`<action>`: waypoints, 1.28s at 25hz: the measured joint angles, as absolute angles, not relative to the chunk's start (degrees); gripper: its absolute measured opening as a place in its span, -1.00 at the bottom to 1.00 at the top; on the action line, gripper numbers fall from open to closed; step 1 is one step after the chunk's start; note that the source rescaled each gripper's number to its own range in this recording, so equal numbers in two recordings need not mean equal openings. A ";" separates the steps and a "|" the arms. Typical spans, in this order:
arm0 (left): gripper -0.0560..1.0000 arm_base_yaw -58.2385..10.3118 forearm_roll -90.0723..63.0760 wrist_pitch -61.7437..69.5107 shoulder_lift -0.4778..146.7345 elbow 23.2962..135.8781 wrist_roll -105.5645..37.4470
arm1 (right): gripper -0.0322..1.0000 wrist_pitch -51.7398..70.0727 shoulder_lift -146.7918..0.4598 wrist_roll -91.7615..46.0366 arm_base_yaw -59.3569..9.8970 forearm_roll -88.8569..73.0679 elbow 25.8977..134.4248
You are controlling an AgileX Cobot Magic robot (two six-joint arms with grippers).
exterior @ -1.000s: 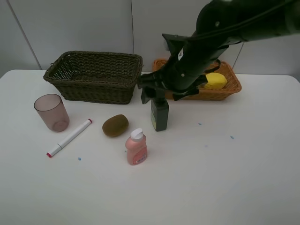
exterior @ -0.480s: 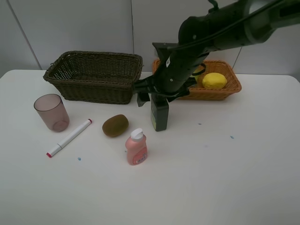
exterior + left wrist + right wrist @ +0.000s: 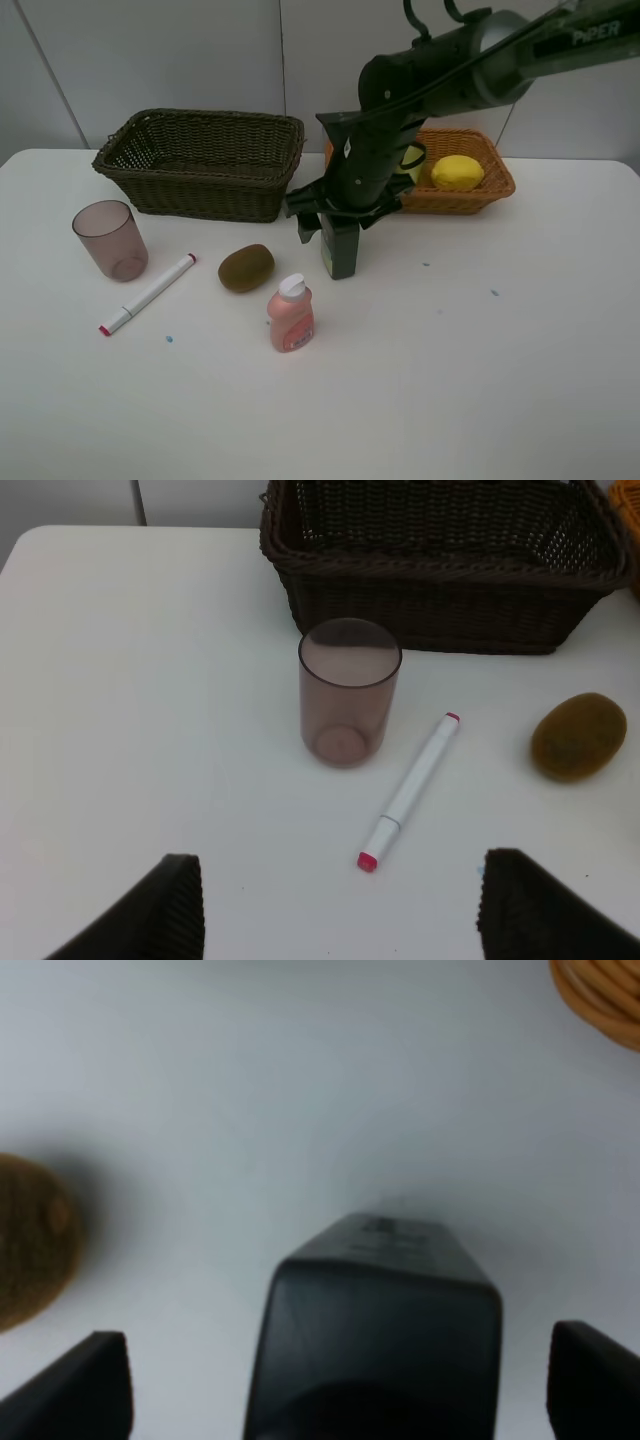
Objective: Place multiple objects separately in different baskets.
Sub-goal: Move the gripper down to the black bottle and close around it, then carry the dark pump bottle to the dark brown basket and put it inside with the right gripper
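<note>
My right gripper's fingers reach down on both sides of the dark green bottle's top, so my right gripper closes on the bottle next.
The dark green bottle stands upright on the white table, between the dark olive-brown basket and the orange basket. My right gripper is open and straddles the bottle's top. In the right wrist view the bottle sits between the fingers with gaps on both sides. A yellow lemon lies in the orange basket. The kiwi, pink bottle, marker and mauve cup are on the table. My left gripper is open and empty, short of the cup.
A greenish thing shows partly behind the arm in the orange basket. The dark basket looks empty. The marker and kiwi lie beside the cup. No mangosteen shows.
My right gripper has come down and shifted slightly left, so its fingers now flank the green bottle's top. The arm uncovers more of the orange basket. The objects have not moved.
</note>
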State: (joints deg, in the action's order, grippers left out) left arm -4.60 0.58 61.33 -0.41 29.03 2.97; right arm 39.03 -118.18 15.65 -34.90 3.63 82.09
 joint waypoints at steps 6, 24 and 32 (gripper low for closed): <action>0.51 -4.60 0.58 61.33 -0.41 29.03 2.97 | 0.61 39.70 -118.43 15.65 -34.85 4.56 82.77; 0.51 -4.60 0.58 61.33 -0.41 29.03 2.97 | -0.71 41.24 -118.18 16.73 -34.83 5.44 83.06; 0.51 -4.60 0.58 61.33 -0.41 29.03 2.97 | -0.71 48.19 -113.83 16.79 -34.83 5.19 83.27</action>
State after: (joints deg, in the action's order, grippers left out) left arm -4.60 0.58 61.33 -0.41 29.03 2.97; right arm 48.19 -113.83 16.79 -34.83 5.19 83.27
